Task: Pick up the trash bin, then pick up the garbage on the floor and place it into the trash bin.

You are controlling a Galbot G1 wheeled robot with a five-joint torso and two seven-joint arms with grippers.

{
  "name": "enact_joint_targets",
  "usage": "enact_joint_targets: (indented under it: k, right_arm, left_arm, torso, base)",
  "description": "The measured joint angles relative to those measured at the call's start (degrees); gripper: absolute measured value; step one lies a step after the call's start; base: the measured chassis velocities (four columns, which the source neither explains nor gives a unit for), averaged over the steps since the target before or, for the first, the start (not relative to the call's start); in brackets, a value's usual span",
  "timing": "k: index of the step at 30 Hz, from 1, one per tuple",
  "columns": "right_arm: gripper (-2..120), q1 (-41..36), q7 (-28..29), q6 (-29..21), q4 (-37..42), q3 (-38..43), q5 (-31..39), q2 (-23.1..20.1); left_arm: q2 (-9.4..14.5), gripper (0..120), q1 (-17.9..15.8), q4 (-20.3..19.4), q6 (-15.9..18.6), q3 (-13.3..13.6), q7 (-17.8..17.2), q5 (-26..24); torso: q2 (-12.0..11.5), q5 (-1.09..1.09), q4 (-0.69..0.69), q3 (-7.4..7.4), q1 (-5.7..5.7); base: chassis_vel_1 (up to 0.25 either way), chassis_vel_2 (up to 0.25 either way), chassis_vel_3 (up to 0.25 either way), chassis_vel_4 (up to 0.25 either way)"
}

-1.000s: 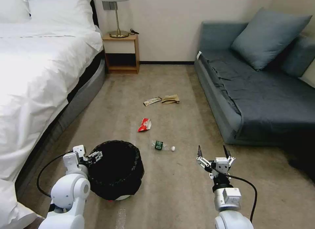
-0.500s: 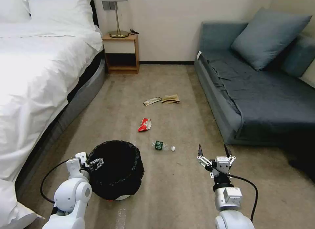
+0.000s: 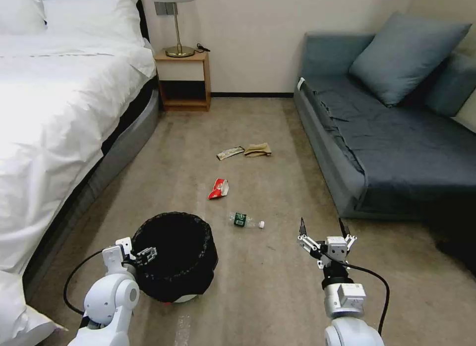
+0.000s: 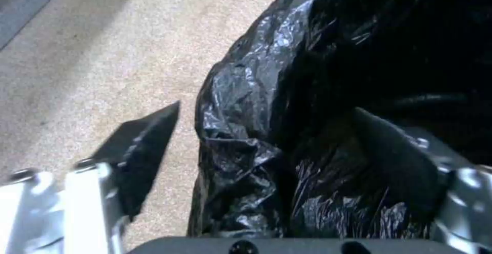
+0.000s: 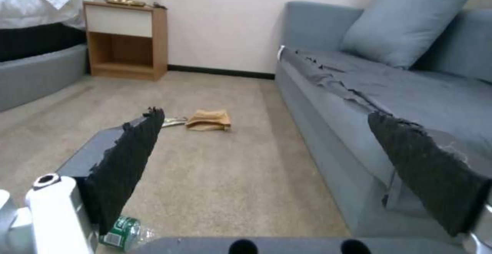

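Observation:
I will grab the bin by its thin bag-covered rim next with my left gripper, because the bin's round body (image 3: pixel 199 274) is wider than my fingers can span.
The trash bin (image 3: pixel 178 281), lined with a crinkly black bag (image 4: pixel 246 131), stands on the carpet at the lower left. My left gripper (image 3: pixel 145 253) is open at its left rim, one finger (image 4: pixel 138 150) outside and the other inside the bag (image 4: pixel 266 107). The garbage lies beyond: a red-white wrapper (image 3: pixel 218 188), a clear bottle (image 3: pixel 245 220) (image 5: pixel 119 236), a long wrapper (image 3: pixel 230 152) and a tan paper bag (image 3: pixel 258 149) (image 5: pixel 209 119). My right gripper (image 3: pixel 321 222) (image 5: pixel 264 112) hangs open and holds nothing, right of the bottle.
A white bed (image 3: pixel 49 113) runs along the left and a grey-blue sofa (image 3: pixel 396 138) along the right. A wooden nightstand (image 3: pixel 183 78) with a lamp stands at the far wall. Bare carpet lies between bed and sofa.
My left gripper has slid nearer along the bin's left rim and lower. The right arm, the bin and the litter have stayed in place.

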Motion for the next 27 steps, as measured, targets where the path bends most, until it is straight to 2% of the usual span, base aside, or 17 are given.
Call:
enact_joint_targets:
  k: [2,4,6,8,11,12,14,18,19,20,27]
  right_arm:
    - [100,0.1,0.0,0.2,-0.1,0.1,0.1,-0.1]
    - [100,0.1,0.0,0.2,-0.1,0.1,0.1,-0.1]
    - [100,0.2,0.0,0.4,-0.2,0.2,0.2,-0.2]
    - [100,0.2,0.1,0.4,-0.2,0.2,0.2,-0.2]
    - [100,0.2,0.1,0.8,-0.3,0.3,0.2,-0.3]
    - [100,0.2,0.1,0.8,-0.3,0.3,0.2,-0.3]
    - [100,0.2,0.1,1.0,-0.3,0.3,0.2,-0.4]
    - [100,0.1,0.1,1.1,-0.2,0.4,0.3,-0.5]
    - [100,0.0,0.1,1.3,0.0,0.5,0.3,-0.6]
    - [100,-0.1,0.1,1.3,0.1,0.5,0.3,-0.6]
    - [100,-0.3,0.1,1.6,0.4,0.6,1.0,-1.1]
  left_arm:
    - [-0.1,73,0.0,0.3,-0.1,-0.1,0.0,-0.4]
    - [-0.1,73,0.1,0.3,-0.1,-0.1,0.0,-0.4]
    - [-0.1,60,0.3,0.3,-0.1,-0.1,0.0,-0.9]
    - [-0.2,57,0.3,0.3,-0.1,-0.1,0.0,-1.0]
    - [-0.2,42,0.8,0.1,-0.1,-0.2,0.0,-1.6]
    - [-0.2,42,0.8,0.1,-0.1,-0.2,0.0,-1.6]
    - [-0.3,31,1.0,-0.2,-0.1,-0.2,0.0,-2.2]
    - [-0.4,25,1.1,-0.5,0.0,-0.2,0.0,-2.8]
    - [-0.5,15,1.2,-0.6,0.0,-0.3,-0.1,-3.3]
    - [-0.6,11,1.2,-0.7,0.0,-0.4,-0.1,-3.6]
    - [-1.0,5,1.3,-1.5,0.3,-0.9,0.0,-4.4]
  torso:
    - [0.0,0.01,0.0,-0.01,0.0]
    - [0.0,0.01,0.0,0.0,0.0]
    - [0.0,0.01,0.0,0.0,0.0]
    - [0.0,0.01,0.0,0.0,0.0]
    - [0.0,0.0,0.01,-0.01,0.0]
    - [0.0,0.0,0.01,-0.01,0.0]
    - [0.0,-0.01,0.0,0.0,0.0]
    - [0.0,-0.02,0.0,-0.01,0.0]
    - [0.0,-0.01,0.0,-0.01,0.0]
    - [0.0,-0.02,0.0,0.0,0.0]
    - [0.0,-0.05,0.01,0.0,0.0]
  base:
    - [0.0,0.0,0.0,0.0]
    - [0.0,0.0,0.0,0.0]
    - [0.0,0.0,0.0,0.0]
    - [0.0,0.0,0.0,0.0]
    - [0.0,0.0,0.0,0.0]
    - [0.0,0.0,0.0,0.0]
    - [0.0,0.0,0.0,0.0]
    - [0.0,0.0,0.0,0.0]
    - [0.0,0.0,0.0,0.0]
    - [0.0,0.0,0.0,0.0]
    - [0.0,0.0,0.0,0.0]
